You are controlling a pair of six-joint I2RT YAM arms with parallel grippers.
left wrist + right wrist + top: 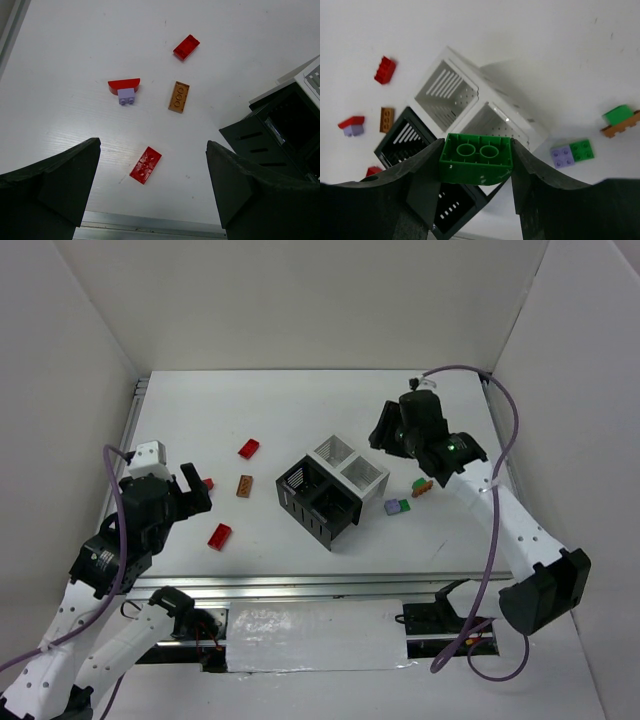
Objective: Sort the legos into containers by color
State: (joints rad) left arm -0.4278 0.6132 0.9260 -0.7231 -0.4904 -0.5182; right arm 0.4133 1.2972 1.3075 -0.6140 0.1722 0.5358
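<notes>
My right gripper should keep hold of the green brick until it has gone about 7 cm down and about 2 cm back toward my base, and only then let go into a white bin. It hovers past the white bins' outer side and would drop it outside on the tabletop if it opened now.
My right gripper [476,145] is shut on a green brick [476,160], held above the four containers; in the top view it [384,432] hovers just right of the far white bin [335,451]. The bins form a 2x2 cluster: two white [447,92] [495,125], two black [400,145] [335,512]. My left gripper [152,146] is open and empty over a red brick [146,165]. Further out lie an orange-brown brick [179,96], another red brick [186,47] and a red half-round piece [124,85] on a light purple brick [126,96].
Right of the bins lie a purple brick joined to a green one [397,507] and a green brick on an orange-brown one [422,486]. A metal rail [300,585] runs along the table's near edge. White walls enclose the table on three sides.
</notes>
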